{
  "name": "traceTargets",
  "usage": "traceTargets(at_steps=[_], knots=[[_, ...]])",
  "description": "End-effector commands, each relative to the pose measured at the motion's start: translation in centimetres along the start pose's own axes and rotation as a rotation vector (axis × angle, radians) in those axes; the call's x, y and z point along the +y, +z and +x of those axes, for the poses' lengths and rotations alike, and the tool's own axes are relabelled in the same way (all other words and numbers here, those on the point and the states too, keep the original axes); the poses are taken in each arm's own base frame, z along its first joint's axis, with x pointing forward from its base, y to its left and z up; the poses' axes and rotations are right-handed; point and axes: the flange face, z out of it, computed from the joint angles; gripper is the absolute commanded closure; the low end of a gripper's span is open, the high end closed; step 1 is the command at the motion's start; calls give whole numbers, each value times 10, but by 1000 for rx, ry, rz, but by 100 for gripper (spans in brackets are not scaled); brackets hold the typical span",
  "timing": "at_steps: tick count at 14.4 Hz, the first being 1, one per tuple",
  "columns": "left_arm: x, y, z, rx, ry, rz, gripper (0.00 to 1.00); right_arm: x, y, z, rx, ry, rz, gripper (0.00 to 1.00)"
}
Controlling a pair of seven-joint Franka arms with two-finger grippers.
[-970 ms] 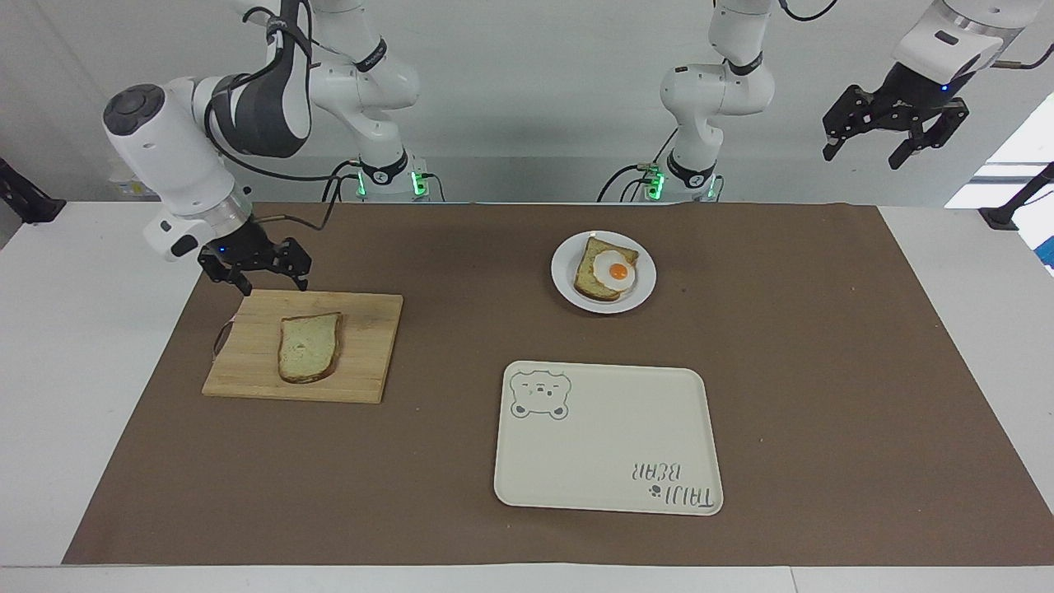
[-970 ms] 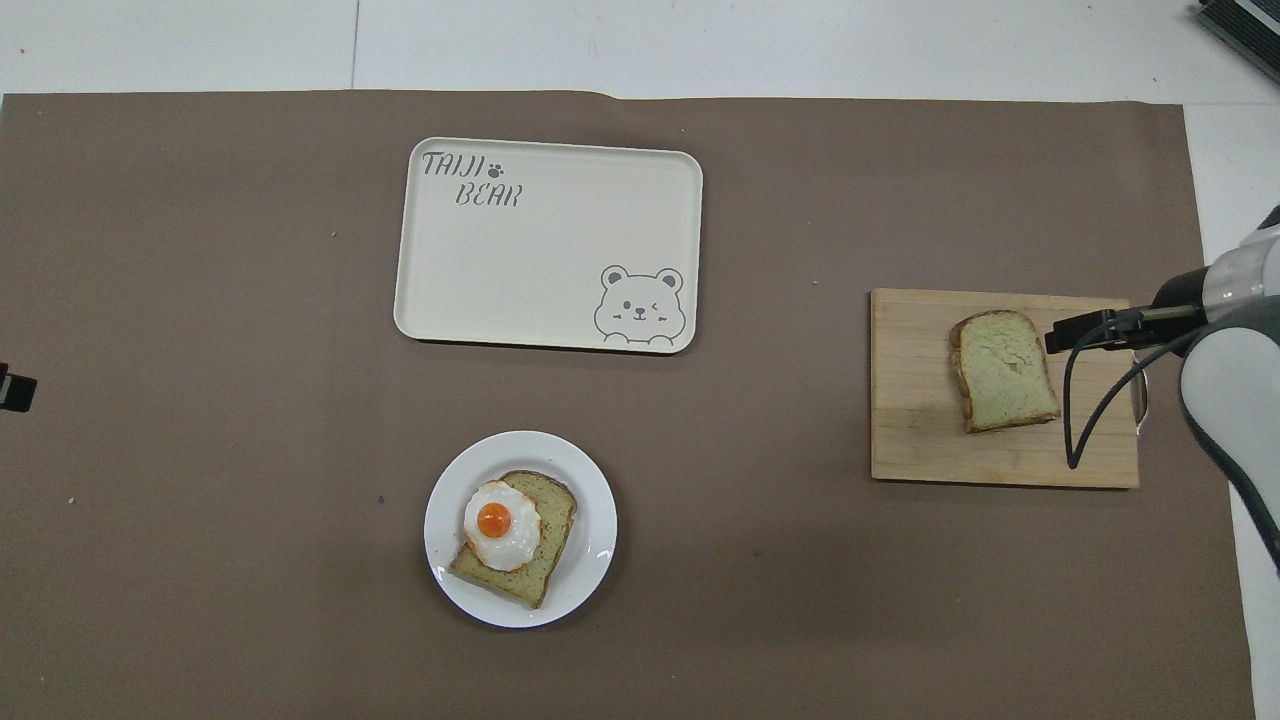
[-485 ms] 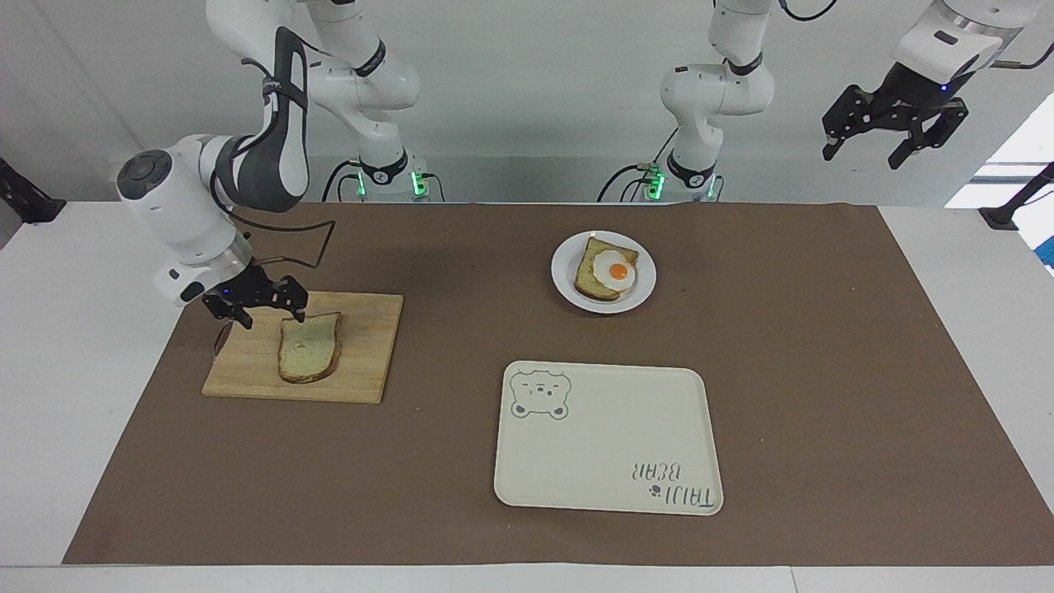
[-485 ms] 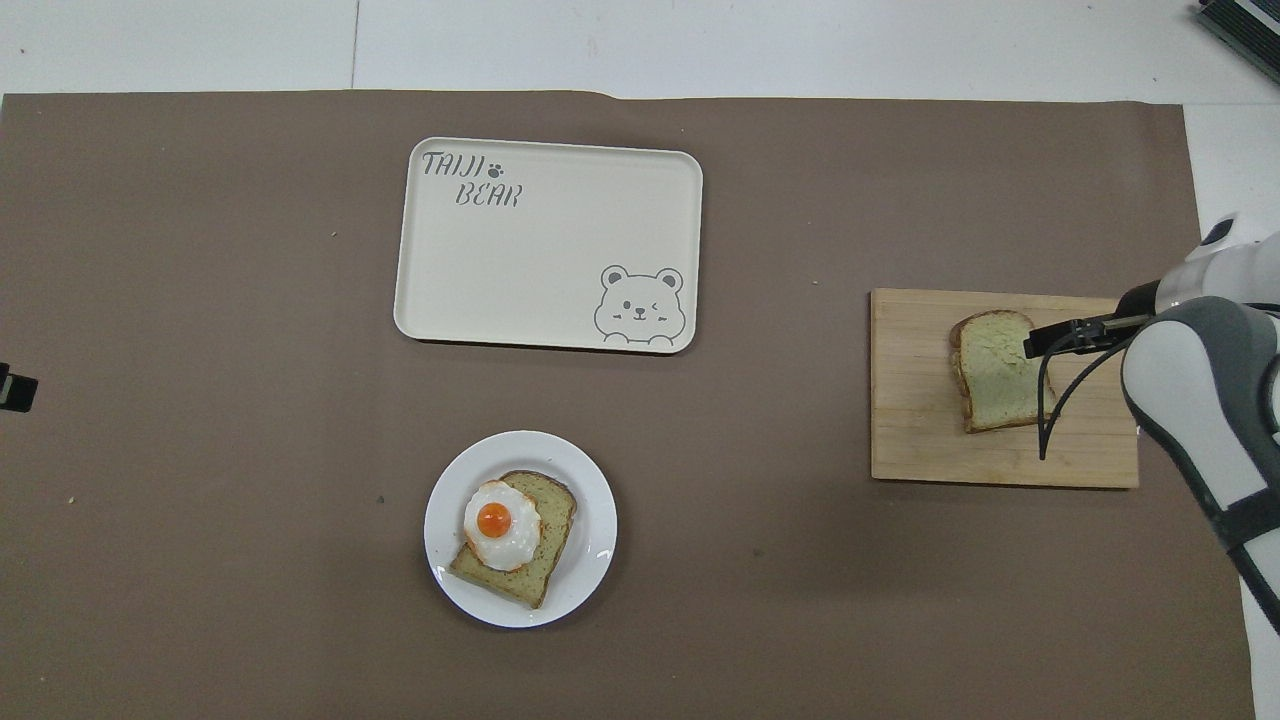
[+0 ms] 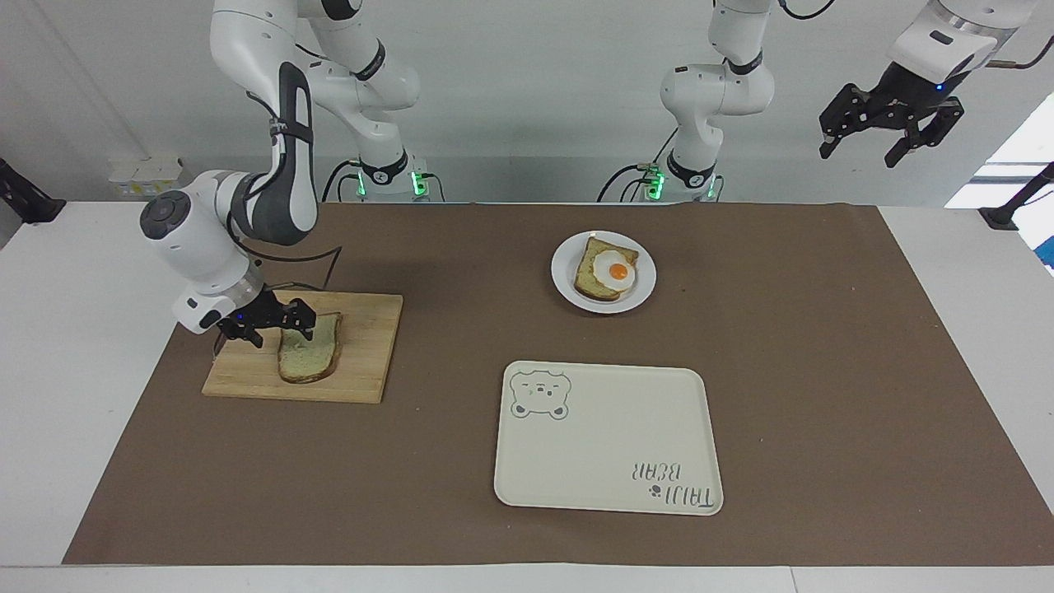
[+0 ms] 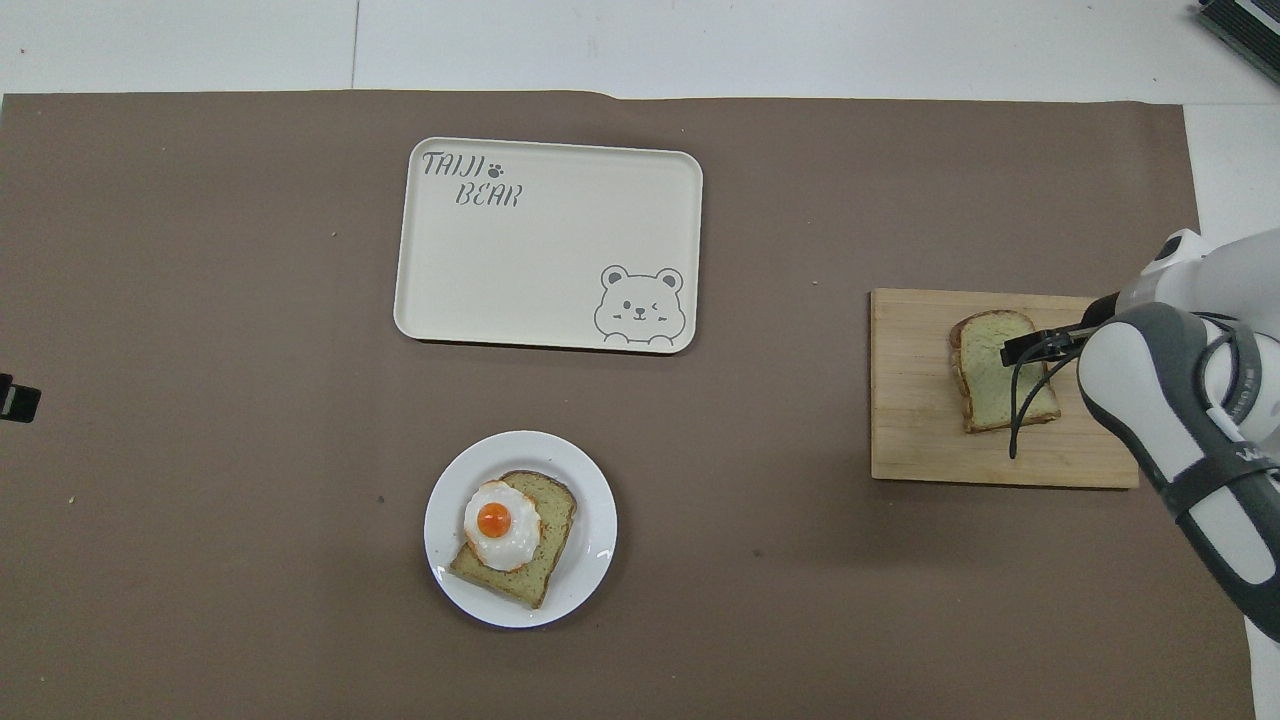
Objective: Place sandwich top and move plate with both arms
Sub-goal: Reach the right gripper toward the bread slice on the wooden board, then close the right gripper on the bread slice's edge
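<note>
The egg sandwich on the plate needs its top. My right gripper should next grab the plain bread slice by its crust edge (image 6: 1034,370) to put it on there.
The sandwich top (image 5: 317,356) (image 6: 990,380), a plain slice of bread, lies flat on a wooden board (image 5: 366,346) (image 6: 910,410) toward the right arm's end of the table. My right gripper (image 5: 282,335) (image 6: 1025,347) is open and low over the slice's edge, one fingertip over the bread and the other over the board; I cannot tell whether it touches. The white plate (image 5: 564,284) (image 6: 598,540) holds a bread slice with a fried egg (image 5: 613,270) (image 6: 497,522). My left gripper (image 5: 858,156) waits open, high in the air off the left arm's end of the table.
A cream rectangular tray with a bear drawing (image 5: 609,445) (image 6: 540,260) lies farther from the robots than the plate. A brown mat (image 5: 823,371) covers the table. The right arm's forearm (image 6: 1180,430) hangs over the board's outer end.
My right gripper has come down and moved from above the board's outer end to over the sandwich top's edge. The left arm has barely moved.
</note>
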Motion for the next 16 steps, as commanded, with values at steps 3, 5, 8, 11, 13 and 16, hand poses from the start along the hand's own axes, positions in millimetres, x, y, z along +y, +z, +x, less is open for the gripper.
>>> traceTargets(at_steps=[3, 5, 8, 11, 13, 16], knots=[[5, 1, -8, 1, -8, -14, 0, 20, 14, -5, 35, -3, 64, 0], [5, 1, -8, -1, -7, -14, 0, 19, 16, -6, 29, -5, 66, 0], [5, 1, -8, 0, -7, -14, 0, 20, 26, -11, 17, -6, 68, 0], [5, 1, -8, 1, -8, -14, 0, 29, 31, -15, 5, 10, 73, 10], [5, 1, -8, 0, -7, -14, 0, 28, 32, -15, 1, 9, 76, 52], [5, 1, -8, 0, -7, -14, 0, 28, 31, -15, 4, 34, 86, 100]])
